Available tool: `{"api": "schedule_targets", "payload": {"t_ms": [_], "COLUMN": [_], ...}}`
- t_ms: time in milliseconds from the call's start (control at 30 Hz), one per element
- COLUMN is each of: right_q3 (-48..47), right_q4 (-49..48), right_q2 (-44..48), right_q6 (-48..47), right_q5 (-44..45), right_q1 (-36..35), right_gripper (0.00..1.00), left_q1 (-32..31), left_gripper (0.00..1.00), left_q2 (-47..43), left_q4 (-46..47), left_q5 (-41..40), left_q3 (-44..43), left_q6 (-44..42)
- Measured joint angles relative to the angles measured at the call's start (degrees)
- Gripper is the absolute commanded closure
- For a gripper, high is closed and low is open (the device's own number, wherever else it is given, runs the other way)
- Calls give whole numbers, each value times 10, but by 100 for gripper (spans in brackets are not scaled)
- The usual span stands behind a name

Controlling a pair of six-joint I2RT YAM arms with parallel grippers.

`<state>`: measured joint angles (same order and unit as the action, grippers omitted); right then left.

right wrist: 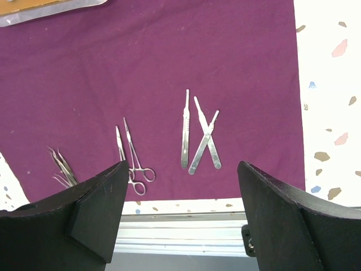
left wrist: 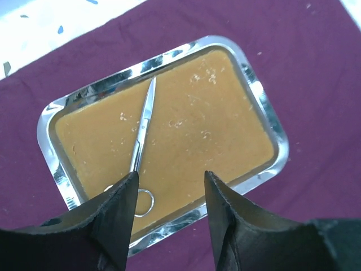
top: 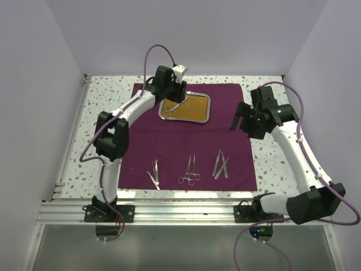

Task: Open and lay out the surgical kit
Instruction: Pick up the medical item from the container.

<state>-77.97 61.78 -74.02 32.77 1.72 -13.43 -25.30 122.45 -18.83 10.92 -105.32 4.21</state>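
I should next lay the scissors flat beside the forceps, so I need to grab them with my left gripper across the closed handles near the pivot (top: 177,105) (left wrist: 139,144), between the rings and the blades.
The dark purple cloth (top: 192,138) lies spread flat on the table. The steel tray (top: 206,106) with an orange-brown liner sits on its far part. One pair of scissors (left wrist: 141,132) lies in the tray, also seen from above (top: 172,106). My left gripper (left wrist: 171,186) is open and empty, hovering over the tray with the scissors' rings by its left finger. My right gripper (right wrist: 182,165) is open and empty above the cloth's right edge (top: 242,118). Tweezers (top: 154,173), forceps (top: 190,171) and three flat silver handles (top: 220,165) lie in a row on the cloth's near part.
The speckled table (top: 271,164) shows around the cloth. A metal rail (top: 180,210) runs along the near edge. White walls close in the left, back and right. In the right wrist view I see the handles (right wrist: 200,138), forceps (right wrist: 132,155), tweezers (right wrist: 62,167) and a tray corner (right wrist: 51,11).
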Motion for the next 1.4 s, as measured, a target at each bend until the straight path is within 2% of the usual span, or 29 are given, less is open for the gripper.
{"api": "schedule_targets", "payload": {"t_ms": [400,733,800,833,900,1167,1367,1400], "right_q3": [0,-8,-9,-10,-14,-28,-28,-28], "right_q4": [6,6,6,6,6,4,3,4], "right_q2": [-3,-35,-40,-42,-47,-66,-69,-69], "right_q6": [2,11,12,13,13,13,13,12], "right_q5": [8,17,18,18,18,17,17,17], "right_q1": [1,1,1,1,1,1,1,1], "right_gripper": [18,18,18,18,18,18,18,18], "left_q1": [0,0,0,0,0,0,2,2], "left_gripper": [49,51,57,67,72,75,87,92], "left_q2": [157,192,194,197,202,207,208,208], "left_q4": [-28,-31,-31,-31,-31,-32,-31,-31], "left_q5": [-36,-60,-62,-62,-59,-41,-28,-26], "left_q3": [-111,-135,-139,-142,-149,-152,-152,-152], "left_q6": [-70,-101,-101,-101,-104,-113,-122,-124]}}
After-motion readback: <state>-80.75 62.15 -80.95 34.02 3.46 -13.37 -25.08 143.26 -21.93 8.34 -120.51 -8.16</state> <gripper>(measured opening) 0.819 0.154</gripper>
